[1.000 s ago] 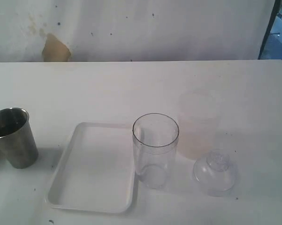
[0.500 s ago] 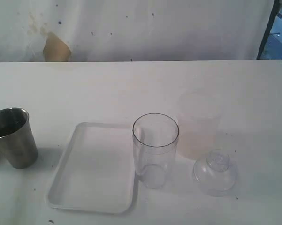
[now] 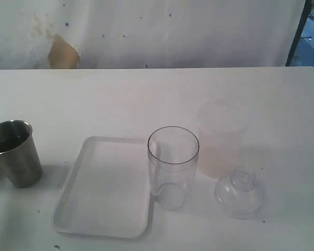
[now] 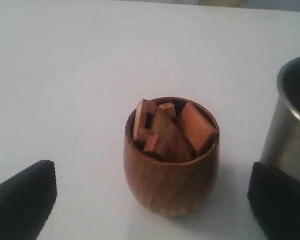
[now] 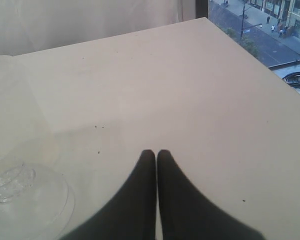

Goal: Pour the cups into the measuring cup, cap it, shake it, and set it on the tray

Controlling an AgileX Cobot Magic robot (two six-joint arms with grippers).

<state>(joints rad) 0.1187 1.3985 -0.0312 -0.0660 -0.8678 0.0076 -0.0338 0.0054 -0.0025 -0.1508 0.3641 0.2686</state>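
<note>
My left gripper holds the wooden cup (image 4: 170, 156) upright by its outer sides next, since loose wooden blocks fill it up to its rim.
The clear measuring cup (image 3: 173, 166) stands upright just right of the white tray (image 3: 102, 188). At the far left stands the steel tumbler (image 3: 15, 153), also seen in the left wrist view (image 4: 289, 120). A brown wooden cup (image 4: 170, 156) filled with wooden blocks sits beside the tumbler; in the exterior view only a sliver of it shows at the left edge. My left gripper (image 4: 152, 200) is open, its fingers wide on either side of the wooden cup without touching it. My right gripper (image 5: 156, 154) is shut and empty above bare table. Neither gripper shows in the exterior view.
A frosted milky container (image 3: 221, 139) stands behind and right of the measuring cup. The clear dome lid with a knob (image 3: 240, 191) lies in front of it, also in the right wrist view (image 5: 25, 197). The table's right edge (image 5: 259, 65) is near.
</note>
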